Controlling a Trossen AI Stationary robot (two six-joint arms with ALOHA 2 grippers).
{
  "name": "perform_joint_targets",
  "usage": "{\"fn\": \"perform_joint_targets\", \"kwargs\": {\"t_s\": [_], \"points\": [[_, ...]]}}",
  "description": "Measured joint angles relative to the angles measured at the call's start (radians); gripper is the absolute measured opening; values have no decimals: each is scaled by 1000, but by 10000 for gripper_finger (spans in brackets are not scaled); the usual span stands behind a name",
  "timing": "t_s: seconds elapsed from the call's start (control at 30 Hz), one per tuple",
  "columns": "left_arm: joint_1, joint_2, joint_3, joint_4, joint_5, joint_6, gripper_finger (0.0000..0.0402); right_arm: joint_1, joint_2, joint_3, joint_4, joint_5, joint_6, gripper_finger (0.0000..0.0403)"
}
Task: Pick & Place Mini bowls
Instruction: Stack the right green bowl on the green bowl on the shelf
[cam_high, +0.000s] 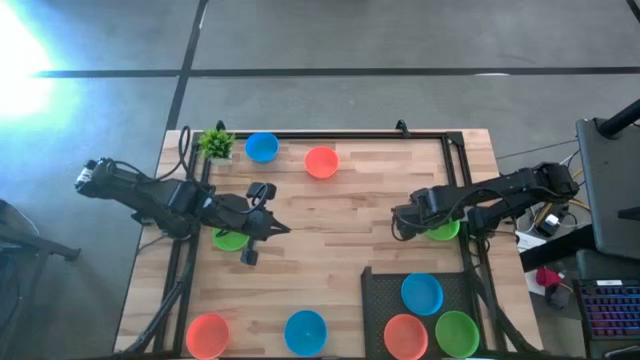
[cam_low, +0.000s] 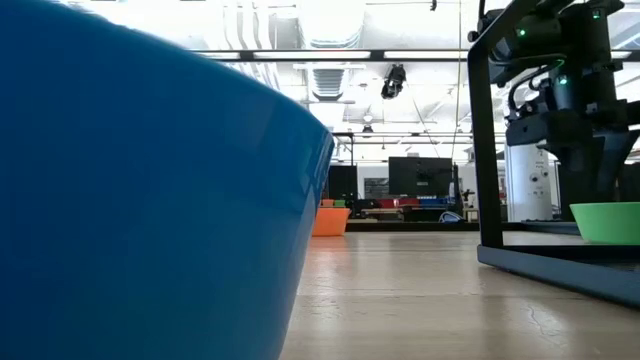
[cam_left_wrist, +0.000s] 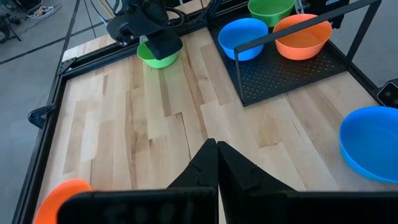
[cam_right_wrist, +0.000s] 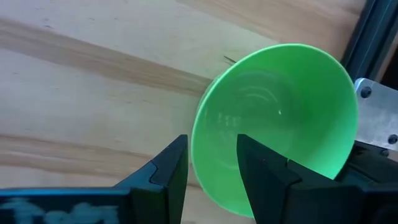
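Observation:
Next, the right gripper grabs the green mini bowl by its rim (cam_right_wrist: 194, 144), to stack it in the green bowl on the tray.
My right gripper (cam_right_wrist: 211, 148) is open and points down over a green mini bowl (cam_right_wrist: 280, 118) near the table's right edge (cam_high: 442, 232). One finger (cam_right_wrist: 173, 163) stands outside its rim and the other (cam_right_wrist: 258, 165) inside. My left gripper (cam_high: 283, 229) is shut, hovering left of centre beside another green bowl (cam_high: 230, 239) that sits partly under the arm. A blue bowl (cam_high: 261, 148) and an orange bowl (cam_high: 321, 162) rest near the far edge. An orange bowl (cam_high: 208, 335) and a blue bowl (cam_high: 305, 332) rest near the near edge.
A black perforated tray (cam_high: 380, 290) at the near right holds a blue (cam_high: 422, 293), an orange (cam_high: 406, 335) and a green bowl (cam_high: 457, 333). Its upright frame (cam_low: 490, 130) rises over the tray. A small potted plant (cam_high: 216, 144) stands at the far left corner. Bare wood lies mid-table.

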Motion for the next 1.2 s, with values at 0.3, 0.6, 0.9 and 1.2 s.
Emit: {"fn": "perform_joint_targets", "kwargs": {"t_s": [0.3, 0.6, 0.9, 1.2], "points": [[0, 0, 0, 0, 0, 0, 0, 0, 9, -31, 104, 8, -15, 132], [0, 0, 0, 0, 0, 0, 0, 1, 10, -78, 144, 12, -11, 120], [0, 0, 0, 0, 0, 0, 0, 1, 10, -101, 168, 28, -58, 55], [0, 0, 0, 0, 0, -10, 0, 1, 10, -101, 172, 38, -113, 10]]}}
